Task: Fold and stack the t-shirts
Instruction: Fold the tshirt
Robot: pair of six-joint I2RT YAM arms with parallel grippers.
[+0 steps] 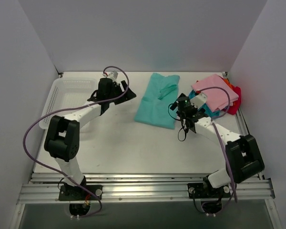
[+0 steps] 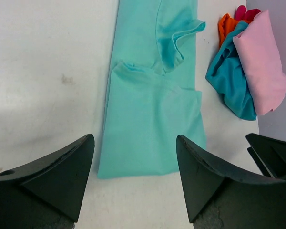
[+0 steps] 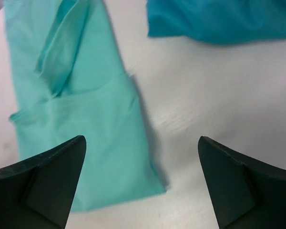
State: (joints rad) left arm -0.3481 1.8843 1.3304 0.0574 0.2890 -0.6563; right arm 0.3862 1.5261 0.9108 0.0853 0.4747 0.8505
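The near end of the teal-green t-shirt needs to be folded toward the back. My right gripper should next grab the shirt's near corner on the pile side.
A teal-green t-shirt (image 1: 157, 102) lies flat, folded lengthwise into a long strip, at the table's middle back. My left gripper (image 1: 126, 93) hangs open just left of it, nothing between its fingers; in the left wrist view the shirt (image 2: 152, 129) lies ahead of the gripper (image 2: 134, 143). My right gripper (image 1: 182, 109) stands open at the strip's near right corner, empty; the shirt's corner (image 3: 86, 124) shows near the gripper (image 3: 141, 143). At the back right sits a pile with a pink shirt (image 1: 214, 93) on top of teal-blue (image 1: 207, 110), red (image 1: 236, 102) and orange (image 1: 232, 87) ones.
A white mesh basket (image 1: 62, 90) stands at the back left, beside the left arm. Grey walls close the table on three sides. The teal-blue shirt's edge (image 3: 219, 19) lies close ahead of the right gripper.
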